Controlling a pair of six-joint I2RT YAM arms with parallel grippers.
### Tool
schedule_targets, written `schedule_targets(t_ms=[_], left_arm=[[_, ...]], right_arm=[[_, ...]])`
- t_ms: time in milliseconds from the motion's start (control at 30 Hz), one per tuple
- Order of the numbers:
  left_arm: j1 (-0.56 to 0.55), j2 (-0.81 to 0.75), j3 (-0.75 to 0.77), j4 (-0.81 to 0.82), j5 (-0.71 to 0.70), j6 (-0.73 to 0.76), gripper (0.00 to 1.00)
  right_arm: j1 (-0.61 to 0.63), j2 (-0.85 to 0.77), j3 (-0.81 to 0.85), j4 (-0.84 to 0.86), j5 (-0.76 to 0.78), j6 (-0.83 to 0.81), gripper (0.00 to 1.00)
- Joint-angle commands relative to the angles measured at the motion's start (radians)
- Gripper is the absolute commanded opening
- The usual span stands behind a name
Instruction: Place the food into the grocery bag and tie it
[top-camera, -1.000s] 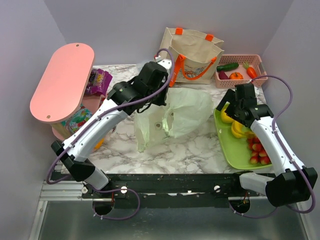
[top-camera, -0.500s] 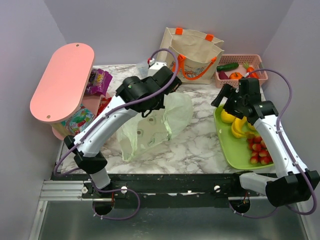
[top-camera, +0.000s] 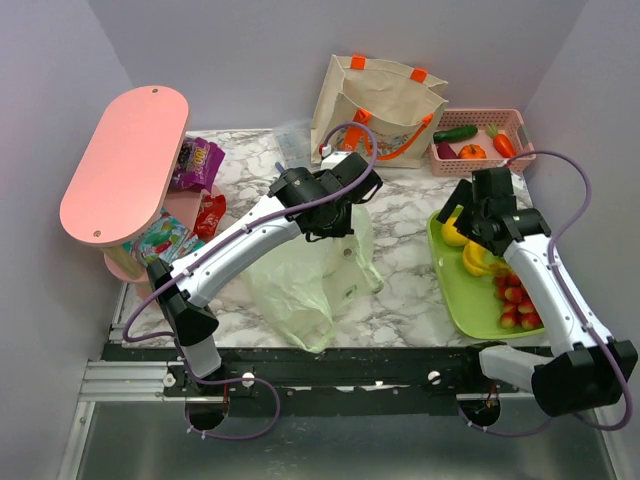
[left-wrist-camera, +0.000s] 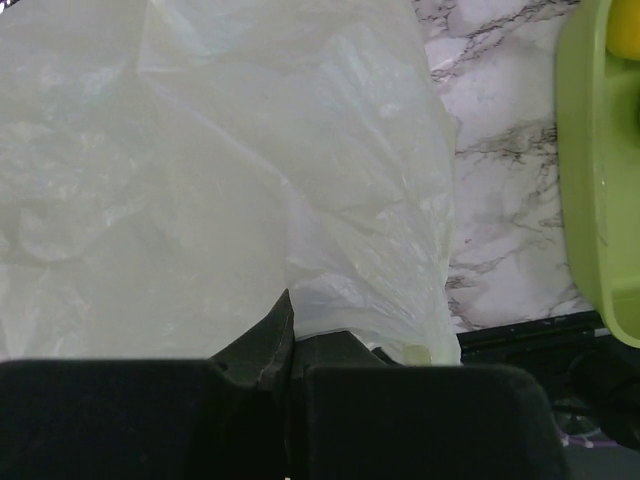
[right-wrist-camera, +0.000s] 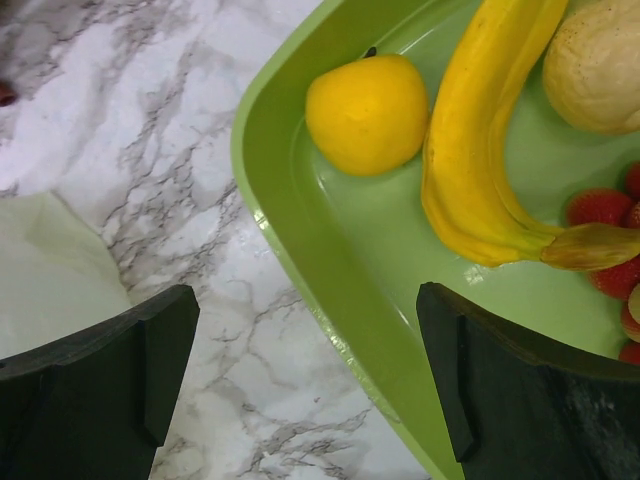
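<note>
The yellow apple will be grabbed by its round sides once my right gripper reaches it. The apple's bottom stays free to drop into the grocery bag (top-camera: 305, 290).
The pale green grocery bag (top-camera: 305, 290) lies crumpled on the marble table, reaching the front edge. My left gripper (top-camera: 343, 218) is shut on its upper edge. In the left wrist view the jaws stand closed (left-wrist-camera: 289, 345) with a fold of the bag (left-wrist-camera: 250, 150) pinched between them. My right gripper (top-camera: 459, 215) is open and empty, hovering over the left rim of the green tray (top-camera: 455, 295). In the right wrist view its fingers (right-wrist-camera: 310, 370) straddle the tray rim (right-wrist-camera: 300, 230). A yellow apple (right-wrist-camera: 367, 112) and a banana (right-wrist-camera: 480, 170) lie on the tray.
A pale round fruit (right-wrist-camera: 598, 65) and red strawberries (top-camera: 515, 300) share the tray. A beige tote with orange handles (top-camera: 385, 105) and a pink basket (top-camera: 520, 120) of vegetables stand at the back. A pink shelf (top-camera: 125, 160) with snack packets (top-camera: 195, 160) is at the left.
My left arm has swung right and pulled the bag toward the front edge of the table. My right gripper rose, then came back down over the tray's left rim.
</note>
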Motion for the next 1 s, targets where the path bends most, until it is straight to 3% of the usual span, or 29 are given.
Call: schedule_targets(t_ms=[0, 267, 967], left_arm=[[0.001, -0.008, 0.004, 0.041, 0.082, -0.035, 0.0], [0.007, -0.004, 0.0, 0.01, 0.136, -0.028, 0.0], [0.015, 0.001, -0.012, 0.013, 0.195, 0.021, 0.0]], right_arm=[[-0.006, 0.08, 0.002, 0.06, 0.093, 0.02, 1.0], [-0.01, 0.193, -0.009, 0.138, 0.195, -0.003, 1.0], [-0.072, 0.418, -0.058, 0.294, 0.157, -0.045, 0.98]])
